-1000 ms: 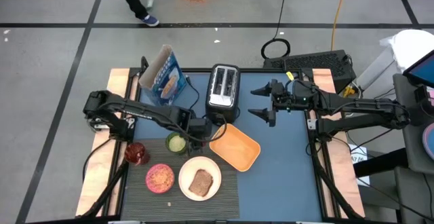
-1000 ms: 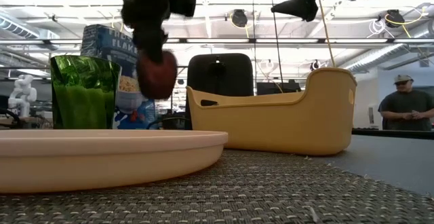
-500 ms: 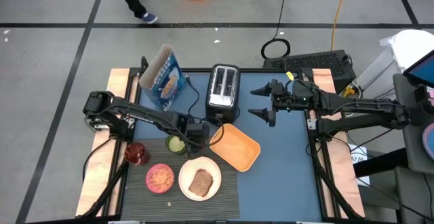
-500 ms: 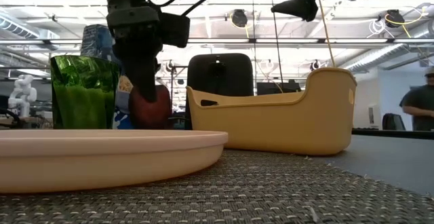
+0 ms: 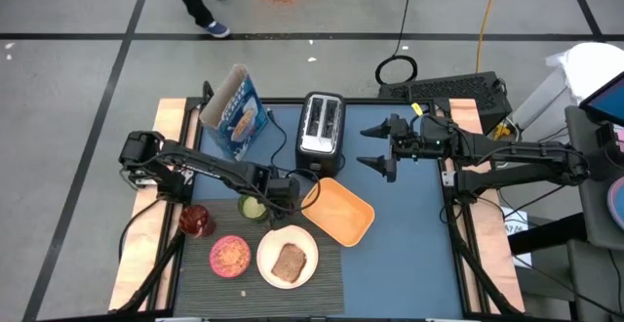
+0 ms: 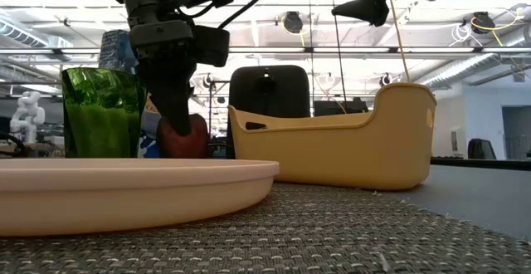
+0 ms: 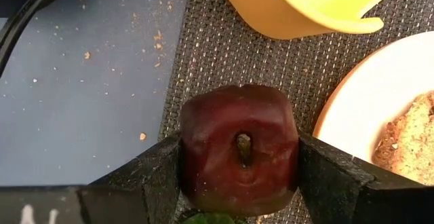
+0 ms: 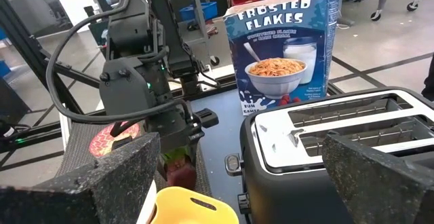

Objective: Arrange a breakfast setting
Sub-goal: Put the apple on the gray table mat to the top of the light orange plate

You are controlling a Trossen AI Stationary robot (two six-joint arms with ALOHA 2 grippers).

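Note:
The dark red apple [image 7: 237, 129] is low over the ribbed placemat beside the plate in the left wrist view. My left gripper should open now.
My left gripper [image 5: 277, 192] is shut on a dark red apple [image 7: 237, 129] low over the dark ribbed placemat [image 7: 217, 54], between the small green cup [image 5: 253, 206] and the yellow bin [image 5: 337, 211]. The white plate [image 5: 305, 240] with the toast slice [image 5: 289, 262] lies on the mat, near the pink bowl [image 5: 230, 256] and the red glass [image 5: 196, 221]. My right gripper [image 5: 380, 147] hangs open and empty to the right of the toaster. No spoon shows. My left gripper pinches the apple by two opposite sides [image 7: 190, 149] between its two fingers [image 7: 156, 176]. The fingers come from above, pointing down. The apple's hollowed end [image 7: 242, 142] faces up toward the wrist. The plate's rim [image 6: 124, 174] hides whether its underside touches the mat.
The silver-black toaster [image 5: 321, 124] and the blue cereal box [image 5: 234, 109] stand at the table's far side. The yellow bin lies close to the right of my left gripper. Bare blue table [image 5: 409, 244] lies to the right of the bin.
My left gripper has gone down with the apple toward the placemat beside the green cup. The apple has stayed in the hold.

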